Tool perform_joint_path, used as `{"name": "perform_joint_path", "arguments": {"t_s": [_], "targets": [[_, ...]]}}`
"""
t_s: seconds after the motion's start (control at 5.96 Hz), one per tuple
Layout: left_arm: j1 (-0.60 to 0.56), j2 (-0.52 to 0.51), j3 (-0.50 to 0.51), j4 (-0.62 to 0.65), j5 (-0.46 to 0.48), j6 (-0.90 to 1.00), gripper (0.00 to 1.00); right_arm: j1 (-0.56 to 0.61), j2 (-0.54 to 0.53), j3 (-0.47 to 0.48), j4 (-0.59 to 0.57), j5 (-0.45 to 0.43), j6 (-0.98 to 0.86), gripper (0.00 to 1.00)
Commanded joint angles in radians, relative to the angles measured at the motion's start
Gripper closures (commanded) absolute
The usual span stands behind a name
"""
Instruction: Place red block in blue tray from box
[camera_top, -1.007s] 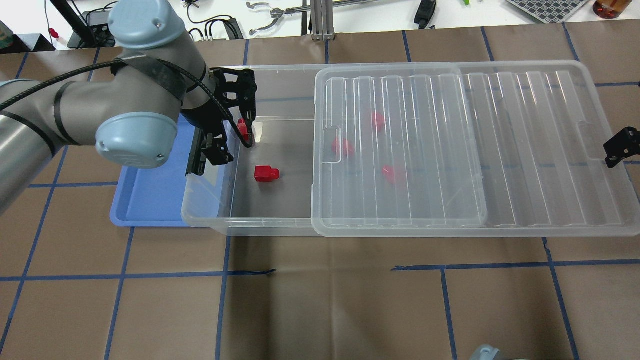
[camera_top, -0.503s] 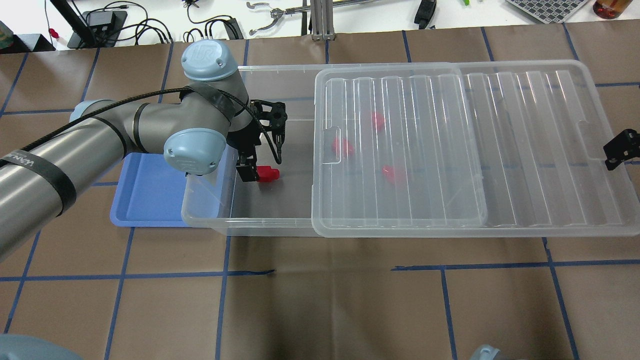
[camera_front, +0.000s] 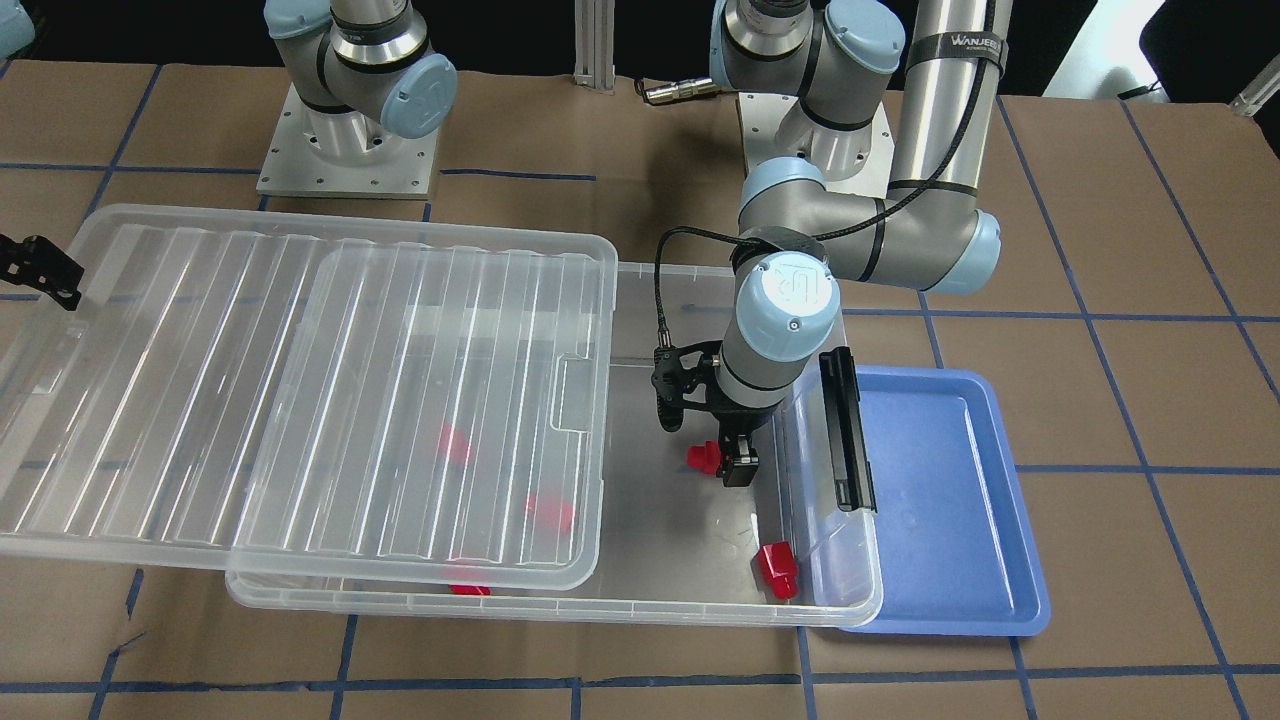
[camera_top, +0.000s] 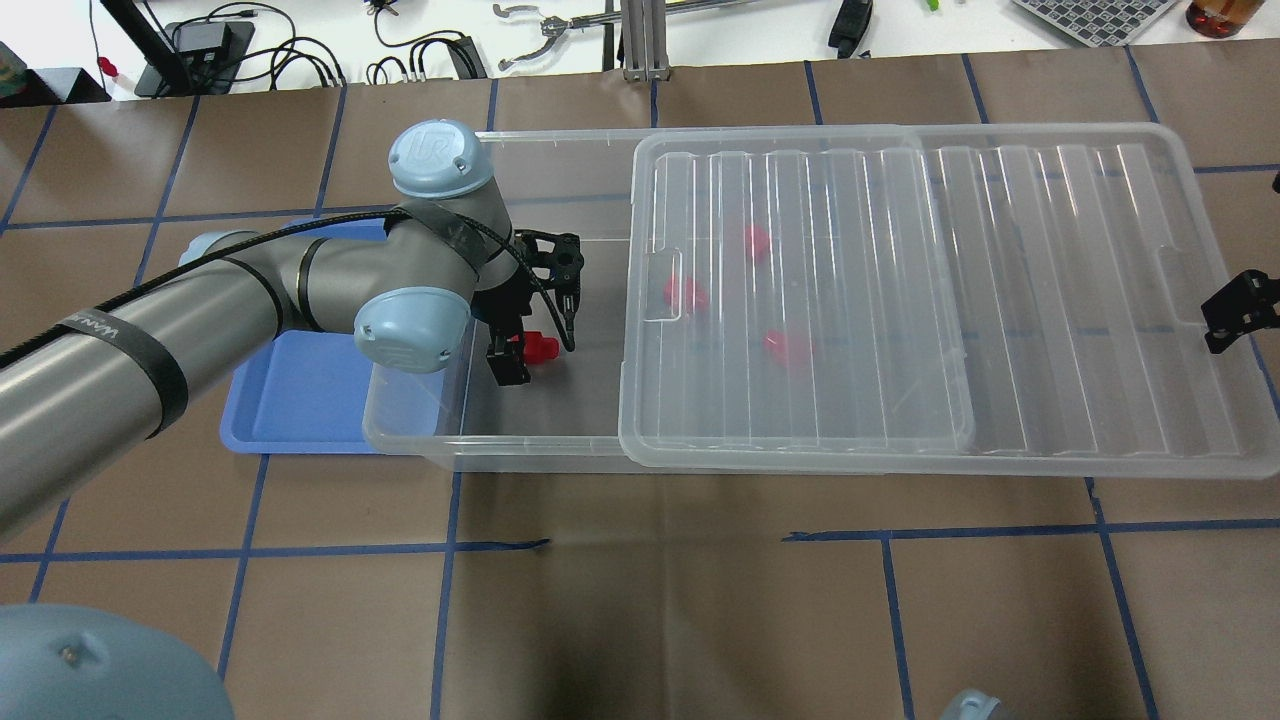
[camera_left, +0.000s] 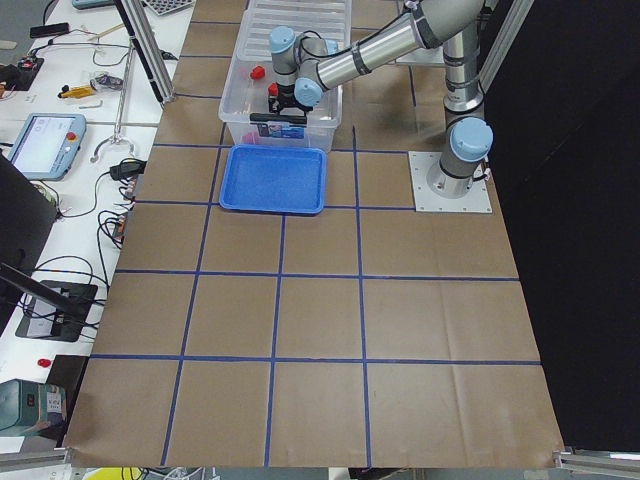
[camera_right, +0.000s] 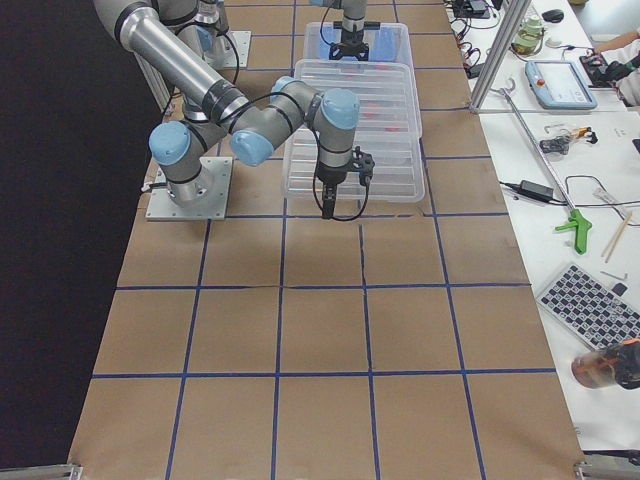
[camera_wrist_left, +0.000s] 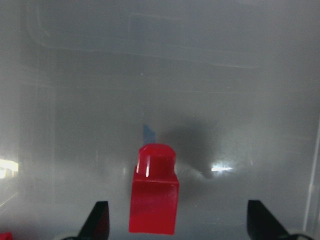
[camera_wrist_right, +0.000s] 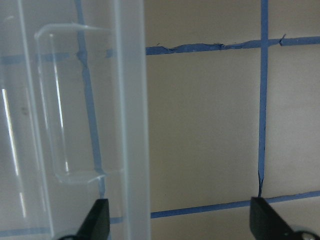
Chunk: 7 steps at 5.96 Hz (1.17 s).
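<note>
My left gripper will next grab the red block by its square body (camera_wrist_left: 153, 206), to place the block in the blue tray.
In the uncovered left end of the clear box (camera_top: 520, 452) lies a red block (camera_top: 540, 347), stub pointing right. My left gripper (camera_top: 530, 352) is down around it, open. The left wrist view shows the red block (camera_wrist_left: 154, 202) between the spread fingertips, nearer the left one. A second red block (camera_front: 778, 568) sits in the box corner near the end wall. The blue tray (camera_top: 295, 400) lies beside the box's left end, partly under my left arm. My right gripper (camera_top: 1235, 312) is open at the far end of the lid (camera_top: 1050, 300), whose rim (camera_wrist_right: 131, 125) runs between its fingers.
Three more red blocks (camera_top: 687, 293) show blurred under the ribbed lid, which is slid right and overhangs the box. A black latch clip (camera_front: 848, 430) sits on the box's end wall next to the tray. Brown paper with blue tape lines covers the table.
My left arm lowered around the block in the open section. The lid and my right gripper shifted slightly.
</note>
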Motion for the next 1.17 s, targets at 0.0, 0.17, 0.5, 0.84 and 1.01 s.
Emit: {"name": "perform_joint_path", "arguments": {"t_s": [0.0,0.17,0.5,0.84,1.01], "targets": [[0.0,-0.015,-0.022,0.038,0.001,-0.001,0.09,0.0,-0.023,-0.014,0.004,0.006,-0.001,0.0],[0.0,-0.031,-0.024,0.064,0.001,0.0,0.21,0.005,-0.038,-0.024,0.006,0.01,0.001,0.0],[-0.005,-0.022,-0.022,0.081,0.01,-0.027,0.85,0.015,-0.041,-0.075,0.015,0.029,0.012,0.0],[-0.005,0.01,-0.006,0.081,0.003,-0.024,1.0,0.12,-0.047,-0.216,0.214,0.03,0.149,0.0],[0.009,0.073,0.007,0.049,0.006,-0.02,1.0,0.202,-0.037,-0.319,0.348,0.032,0.251,0.0]]}}
